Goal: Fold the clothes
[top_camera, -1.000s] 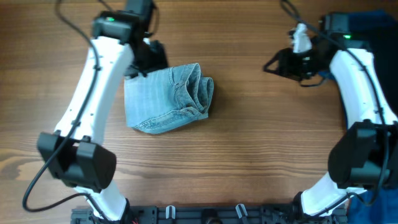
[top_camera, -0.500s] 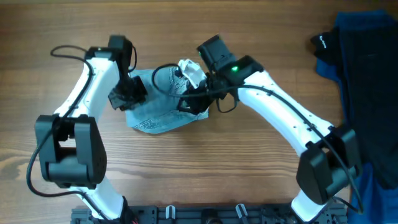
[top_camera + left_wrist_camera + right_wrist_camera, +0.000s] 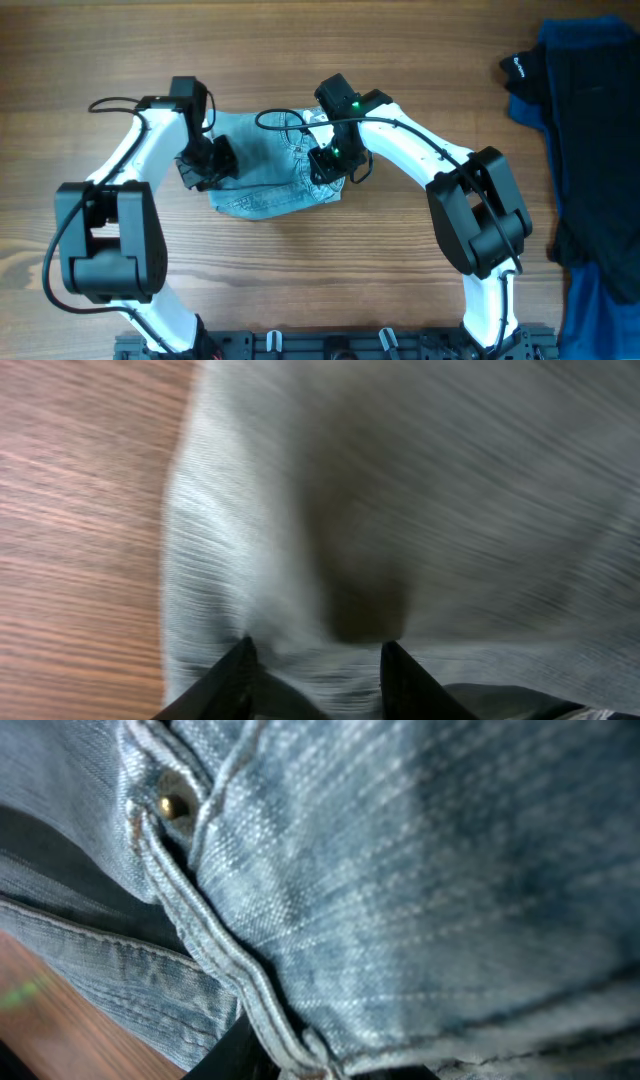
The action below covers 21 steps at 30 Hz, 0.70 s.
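My left gripper grabs the denim shorts by the plain edge [image 3: 214, 182] [image 3: 314, 668] next, away from the riveted seam, to set them aside folded.
The light blue denim shorts [image 3: 262, 176] lie folded in a bundle at the middle of the table. My left gripper [image 3: 206, 164] is at their left edge. In the left wrist view its two fingertips [image 3: 318, 668] stand apart, pressed down on the pale denim [image 3: 400, 490]. My right gripper [image 3: 328, 164] is at the shorts' right edge. In the right wrist view denim [image 3: 400, 870] with a thick seam and a brass rivet fills the frame, and a fold of it bunches between the dark fingers [image 3: 310, 1062].
A black garment [image 3: 585, 150] with a small white logo lies at the right edge over a dark blue cloth [image 3: 605, 300]. Bare wood table [image 3: 400, 290] surrounds the shorts. The arm bases stand at the front edge.
My right arm has swung from the far right onto the shorts' right side. My left gripper has moved down from behind the shorts to their left edge. The bundle looks flatter.
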Motion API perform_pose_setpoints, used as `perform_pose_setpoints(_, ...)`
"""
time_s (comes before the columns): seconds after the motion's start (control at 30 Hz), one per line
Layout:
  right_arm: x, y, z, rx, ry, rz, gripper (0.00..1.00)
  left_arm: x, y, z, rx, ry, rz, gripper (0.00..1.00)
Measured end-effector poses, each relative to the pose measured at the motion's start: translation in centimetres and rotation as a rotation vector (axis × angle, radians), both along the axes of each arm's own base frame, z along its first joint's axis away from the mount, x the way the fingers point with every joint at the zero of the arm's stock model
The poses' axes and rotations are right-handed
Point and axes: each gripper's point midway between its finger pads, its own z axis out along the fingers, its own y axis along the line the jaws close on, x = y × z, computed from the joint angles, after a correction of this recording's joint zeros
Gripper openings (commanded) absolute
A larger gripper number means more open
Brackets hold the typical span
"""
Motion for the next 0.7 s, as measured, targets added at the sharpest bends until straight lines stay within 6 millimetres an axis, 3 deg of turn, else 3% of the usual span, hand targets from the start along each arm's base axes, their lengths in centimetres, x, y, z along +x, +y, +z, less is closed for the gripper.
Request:
perform_pose_setpoints(0.03, -0.1, -0.1, 0.0, -0.005, 0.007, -0.003, 0.22, -0.1, 0.5, 0.1, -0.015, 0.007, 0.022, 0.51)
perform_pose_setpoints(0.07, -0.3, -0.3, 0.0, -0.012, 0.013, -0.005, 0.22, 0.0, 1.0, 0.2, -0.041, 0.005, 0.049, 0.63)
perform_pose_setpoints(0.2, -0.8, -0.9, 0.3, -0.036, 0.018, -0.015, 0.37, 1.4, 4.4, 0.8, -0.140, -0.072, 0.126, 1.00)
perform_pose_setpoints(0.27, -0.9, -1.6, 0.8, -0.060, -0.002, -0.025, 0.44, 2.1, 5.1, 0.9, -0.169, -0.127, 0.110, 1.00)
perform_pose_setpoints(0.33, -0.8, -2.1, 1.9, -0.070, -0.039, -0.032, 0.49, 2.4, 4.5, 0.5, -0.188, -0.161, 0.070, 1.00)
perform_pose_setpoints(0.43, -0.1, -2.3, 5.7, -0.040, -0.142, -0.049, 0.51, 2.2, 3.1, -0.8, -0.221, -0.192, 0.026, 1.00)
perform_pose_setpoints(0.5, 0.5, -2.2, 9.6, 0.014, -0.240, -0.061, 0.52, 2.7, 1.9, -1.0, -0.259, -0.256, -0.012, 0.93)
perform_pose_setpoints(0.6, 0.6, -2.3, 13.9, 0.074, -0.344, -0.075, 0.53, 2.9, -0.2, -0.9, -0.338, -0.316, -0.078, 0.70)
perform_pose_setpoints(0.63, 0.6, -2.3, 14.7, 0.086, -0.363, -0.076, 0.53, 2.8, -1.0, -0.9, -0.371, -0.323, -0.093, 0.56)
perform_pose_setpoints(0.67, 0.6, -2.3, 15.7, 0.102, -0.389, -0.079, 0.53, 2.5, -1.8, -1.0, -0.400, -0.326, -0.118, 0.26)
perform_pose_setpoints(0.7, 0.7, -2.3, 16.3, 0.111, -0.405, -0.080, 0.53, 2.3, -2.4, -1.2, -0.420, -0.325, -0.138, 0.07)
